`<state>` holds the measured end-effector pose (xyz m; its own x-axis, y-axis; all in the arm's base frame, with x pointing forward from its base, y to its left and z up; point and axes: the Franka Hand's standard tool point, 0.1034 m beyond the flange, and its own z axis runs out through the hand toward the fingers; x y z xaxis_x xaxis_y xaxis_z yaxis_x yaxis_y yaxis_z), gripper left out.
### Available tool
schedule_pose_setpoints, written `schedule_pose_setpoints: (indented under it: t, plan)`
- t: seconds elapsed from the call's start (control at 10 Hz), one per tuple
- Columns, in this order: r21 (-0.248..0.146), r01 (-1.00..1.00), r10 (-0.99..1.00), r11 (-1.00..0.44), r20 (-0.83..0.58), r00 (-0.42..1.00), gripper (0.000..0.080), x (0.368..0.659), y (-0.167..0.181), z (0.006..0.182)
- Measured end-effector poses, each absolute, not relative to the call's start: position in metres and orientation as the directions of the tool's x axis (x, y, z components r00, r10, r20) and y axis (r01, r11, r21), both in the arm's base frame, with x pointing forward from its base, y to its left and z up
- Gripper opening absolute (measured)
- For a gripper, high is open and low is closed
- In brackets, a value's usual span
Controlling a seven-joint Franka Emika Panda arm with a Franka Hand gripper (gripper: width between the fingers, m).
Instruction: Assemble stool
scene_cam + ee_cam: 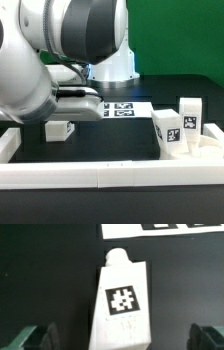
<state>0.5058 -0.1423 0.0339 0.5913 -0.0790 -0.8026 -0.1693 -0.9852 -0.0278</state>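
Observation:
Next, my gripper reaches the stool leg and grabs it by its plain end (pixel 120 339), so the leg's peg stays free to enter the round seat.
A white stool leg (pixel 122 300) with a black-and-white tag lies flat on the black table, its pegged end toward the marker board (pixel 160 229). My gripper (pixel 122 339) is open, and its fingers (pixel 35 336) stand wide on either side of the leg's near end without touching it. In the exterior view the gripper (pixel 72 108) hovers just above this leg (pixel 58 128) at the left. Two more tagged legs (pixel 168 128) (pixel 188 115) stand upright at the right, on the round white seat (pixel 207 150), which is partly cut off by the frame.
The marker board (pixel 120 108) lies at the back middle. A long white border rail (pixel 100 175) runs along the front and another rail piece (pixel 8 145) sits at the left. The arm's base (pixel 115 65) stands behind.

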Motion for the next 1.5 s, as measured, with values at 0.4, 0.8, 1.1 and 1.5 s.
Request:
schedule_pose_setpoints:
  t: [0.4, 0.8, 1.1, 1.5]
  plan:
    - [-0.006, -0.178, -0.098, -0.984, -0.818, 0.567, 0.0649, 0.494, -0.135, 0.009]
    - [-0.003, -0.184, -0.103, -0.983, -0.819, 0.565, 0.0444, 0.492, -0.136, 0.008]
    - [-0.003, -0.186, -0.104, -0.983, -0.819, 0.565, 0.0324, 0.492, -0.137, 0.008]
    - [-0.001, -0.184, -0.106, -0.983, -0.817, 0.567, 0.0324, 0.495, -0.137, 0.012]
